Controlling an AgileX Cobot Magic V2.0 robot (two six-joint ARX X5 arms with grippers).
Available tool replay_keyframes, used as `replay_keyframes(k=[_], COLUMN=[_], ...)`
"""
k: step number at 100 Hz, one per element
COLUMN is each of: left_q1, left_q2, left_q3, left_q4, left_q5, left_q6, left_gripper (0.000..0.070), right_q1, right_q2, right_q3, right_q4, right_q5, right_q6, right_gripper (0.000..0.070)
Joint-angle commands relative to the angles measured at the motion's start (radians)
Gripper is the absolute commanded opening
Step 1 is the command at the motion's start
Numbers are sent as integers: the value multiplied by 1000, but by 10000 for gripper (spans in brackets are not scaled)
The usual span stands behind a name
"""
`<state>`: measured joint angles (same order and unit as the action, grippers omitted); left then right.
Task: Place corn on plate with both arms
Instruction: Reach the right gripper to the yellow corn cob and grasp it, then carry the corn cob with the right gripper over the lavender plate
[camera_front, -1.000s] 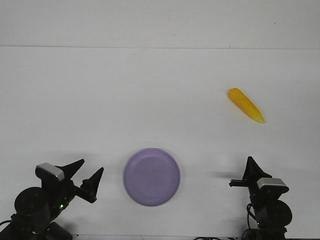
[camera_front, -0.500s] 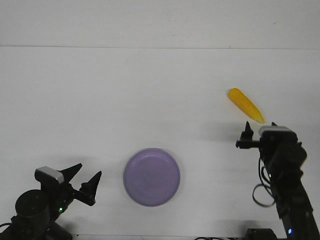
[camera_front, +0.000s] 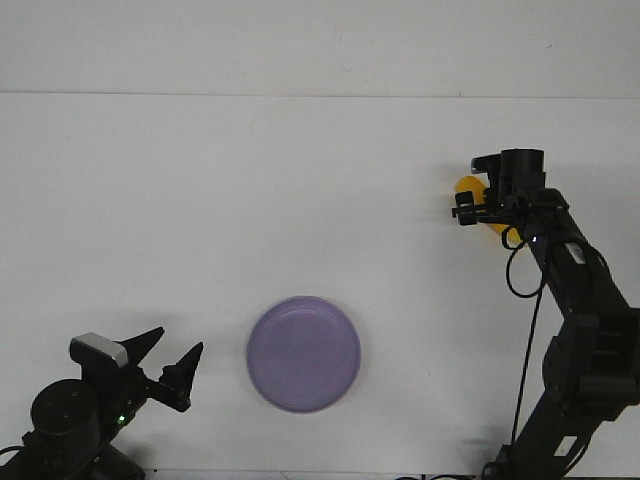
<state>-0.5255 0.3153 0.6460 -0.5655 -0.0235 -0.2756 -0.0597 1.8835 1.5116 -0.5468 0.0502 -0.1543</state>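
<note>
The robot's right gripper isn't ready to close on the corn yet and needs to go down first: its fingers are above the thick end of the yellow corn.
The corn lies on the white table at the far right, mostly hidden; only its yellow thick end and a sliver beside the wrist show. My right gripper reaches out over the corn, right above or on it. Its fingers are open around the corn. The lavender plate sits empty near the front middle of the table. My left gripper is open and empty at the front left, to the left of the plate.
The table's far edge runs across the back. The right arm's black cable hangs along the arm at the right.
My right arm has reached forward from the front right corner out to the corn and now covers most of it. The left arm, the plate and the corn have stayed put.
</note>
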Motion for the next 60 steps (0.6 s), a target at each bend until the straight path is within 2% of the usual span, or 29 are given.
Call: replay_keyframes(k=[1, 42, 60], left_q1=[-4, -4, -4], left_q2=[4, 4, 4], left_q3=[5, 5, 5], left_q4=[5, 2, 1], left_q5=[-3, -8, -14], left_q6=[5, -3, -3], left_gripper=[505, 503, 503], right_q1=[-5, -27, -28], right_q2=[50, 150, 168], right_q3=[40, 50, 50], right_q4=[9, 105, 97], right_q5=[3, 3, 2], right_q6=[-26, -57, -62], right_gripper=[551, 550, 502])
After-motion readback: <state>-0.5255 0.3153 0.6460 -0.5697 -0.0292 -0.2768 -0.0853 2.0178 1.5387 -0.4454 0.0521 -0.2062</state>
